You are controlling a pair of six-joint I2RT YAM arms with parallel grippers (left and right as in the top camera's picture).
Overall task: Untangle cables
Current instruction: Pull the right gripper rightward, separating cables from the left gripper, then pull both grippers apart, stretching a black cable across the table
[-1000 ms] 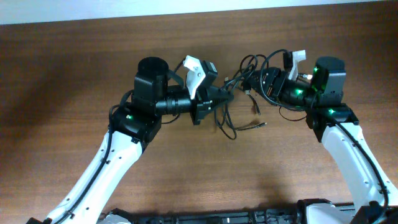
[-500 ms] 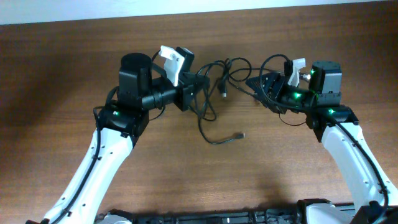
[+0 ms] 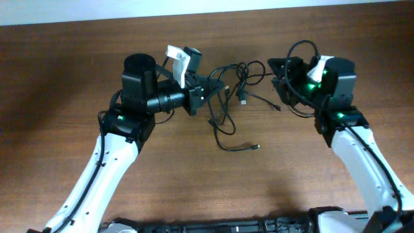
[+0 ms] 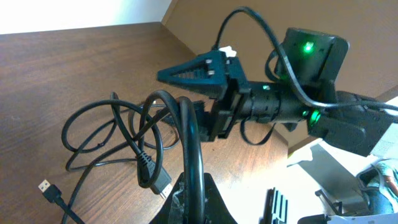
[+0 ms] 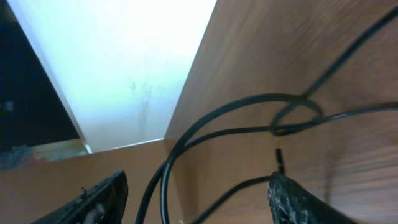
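The tangle needs to be grabbed next by my right gripper by the strands at its edge (image 3: 263, 75) (image 5: 166, 167), so the plug ends stay free to slip out.
The cables (image 3: 233, 81) lie as a loose black tangle on the wooden table between my two arms, and one loose end (image 3: 257, 147) trails toward the front. My left gripper (image 3: 210, 86) is shut on one strand of cable (image 4: 189, 143), which arcs up out of its fingertips (image 4: 198, 202). Loops (image 4: 112, 134) and two plugs (image 4: 160, 180) lie to the left of that strand. My right gripper (image 3: 279, 74) sits at the tangle's right edge. Its jaws (image 5: 196, 199) stand wide open, and cable strands (image 5: 180, 155) run between the fingers without being pinched.
The table's far edge (image 3: 207, 16) meets a white wall just behind both grippers. The right arm's own thicker wire (image 3: 301, 46) loops above its wrist. Bare brown tabletop (image 3: 213, 188) stretches toward the front.
The left gripper pulled its strand left and back, spreading the tangle. The right gripper drew back to the right and turned. The loose end slid along the front.
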